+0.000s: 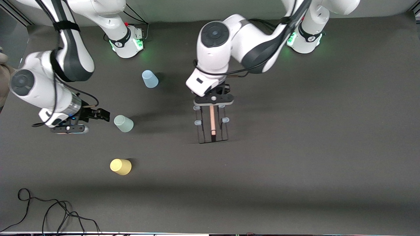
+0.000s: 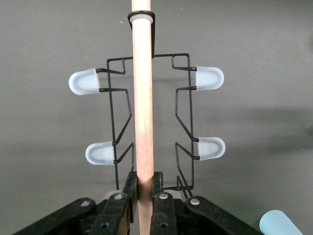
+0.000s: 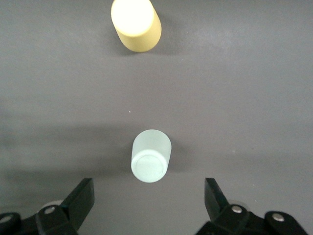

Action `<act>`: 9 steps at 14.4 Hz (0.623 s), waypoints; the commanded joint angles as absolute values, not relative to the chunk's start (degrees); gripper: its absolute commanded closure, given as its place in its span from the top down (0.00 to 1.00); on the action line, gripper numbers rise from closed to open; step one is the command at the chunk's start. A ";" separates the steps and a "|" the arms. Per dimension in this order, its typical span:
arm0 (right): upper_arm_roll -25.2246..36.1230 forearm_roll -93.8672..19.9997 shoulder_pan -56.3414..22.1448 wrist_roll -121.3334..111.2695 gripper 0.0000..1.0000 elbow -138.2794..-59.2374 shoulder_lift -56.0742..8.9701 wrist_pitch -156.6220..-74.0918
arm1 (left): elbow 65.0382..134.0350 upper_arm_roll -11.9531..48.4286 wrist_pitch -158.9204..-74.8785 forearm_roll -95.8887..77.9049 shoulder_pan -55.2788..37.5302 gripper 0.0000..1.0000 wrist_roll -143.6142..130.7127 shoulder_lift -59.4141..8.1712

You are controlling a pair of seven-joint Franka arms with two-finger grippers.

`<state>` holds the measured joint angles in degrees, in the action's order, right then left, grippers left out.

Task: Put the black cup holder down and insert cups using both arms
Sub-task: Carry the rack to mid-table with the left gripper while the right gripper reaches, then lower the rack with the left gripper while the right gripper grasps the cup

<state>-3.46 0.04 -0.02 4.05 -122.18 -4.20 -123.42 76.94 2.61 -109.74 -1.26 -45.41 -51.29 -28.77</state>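
My right gripper picks up the mint cup by its closed base end (image 1: 119, 120) next, so the cup's opening stays free to slide onto a holder peg (image 1: 225, 120).
The black cup holder (image 1: 212, 128) is upright at the table's middle, and its pale-blue-tipped pegs (image 2: 209, 78) stick out to both sides. My left gripper (image 1: 213, 102) is above it, shut on the wooden rod handle (image 2: 143, 98). In the left wrist view, the left gripper (image 2: 145, 188) clamps the rod's end. All three cups stand upside down toward the right arm's end: a light blue cup (image 1: 150, 79), a mint cup (image 1: 123, 123) and a yellow cup (image 1: 120, 166). My right gripper (image 1: 96, 118) hangs open beside the mint cup (image 3: 150, 156), which lies just ahead of the right gripper (image 3: 149, 191), untouched.
Black cables (image 1: 49, 213) lie loose at the table's near edge on the right arm's end. The light blue cup (image 2: 279, 223) shows at the corner of the left wrist view. The yellow cup (image 3: 136, 23) is past the mint one. The arms' bases (image 1: 126, 42) stand along the table's farthest edge.
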 commanded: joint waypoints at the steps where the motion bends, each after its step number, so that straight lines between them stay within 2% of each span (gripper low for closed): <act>1: -2.99 1.14 -0.62 3.08 1.00 -128.65 -3.95 -130.49 | 74.44 1.49 -112.75 0.44 -47.37 0.00 -53.61 -32.95; 6: -2.81 1.14 -0.79 3.08 1.00 -134.64 -8.77 -141.92 | 74.97 1.49 -117.41 0.88 -47.37 0.00 -53.61 -35.68; 9: -2.81 1.06 -0.79 3.08 1.00 -134.91 -10.63 -144.14 | 75.15 1.49 -119.44 1.14 -47.37 0.00 -53.53 -37.44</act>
